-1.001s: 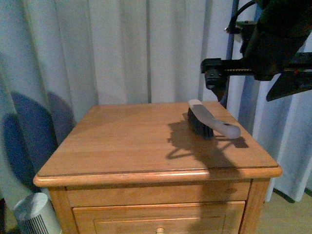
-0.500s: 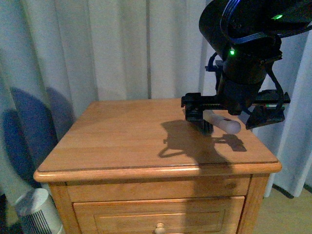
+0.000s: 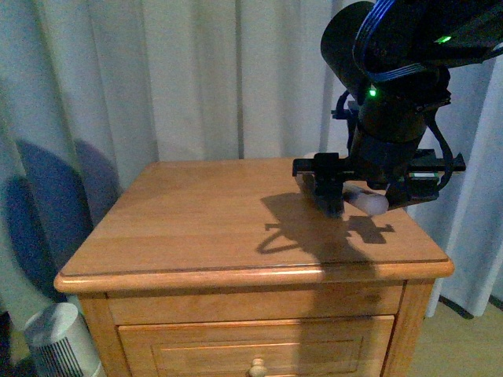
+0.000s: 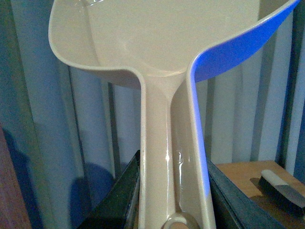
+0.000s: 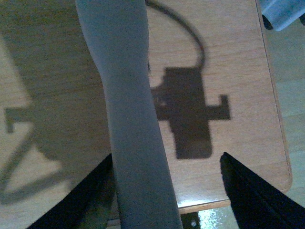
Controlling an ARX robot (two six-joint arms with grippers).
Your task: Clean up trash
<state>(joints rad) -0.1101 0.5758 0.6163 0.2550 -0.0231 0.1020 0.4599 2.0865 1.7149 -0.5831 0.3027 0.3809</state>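
Observation:
My right gripper should grab the brush by its pale handle (image 3: pixel 365 200) next, so that the dark bristles stay free to sweep up trash.
No trash shows in any view. In the left wrist view a pinkish-white dustpan (image 4: pixel 157 57) fills the picture, and my left gripper (image 4: pixel 174 200) is shut on its handle, holding it up in front of the curtains. A brush (image 3: pixel 363 199) with a grey handle and dark bristles lies at the back right of the wooden nightstand top (image 3: pixel 204 228). My right gripper (image 3: pixel 376 192) is low over it and open. Its jaws straddle the brush handle (image 5: pixel 128 109), which lies closer to one finger. The same brush (image 4: pixel 281 186) shows in the left wrist view.
Pale curtains (image 3: pixel 196 78) hang behind the nightstand. A white ribbed appliance (image 3: pixel 59 345) stands on the floor at lower left. A drawer with a knob (image 3: pixel 255 365) sits below the top. The nightstand's edge (image 5: pixel 281 157) runs close beside my right gripper.
My right arm has come down from high at the right onto the brush, and its jaws now sit around the handle. The brush has not moved.

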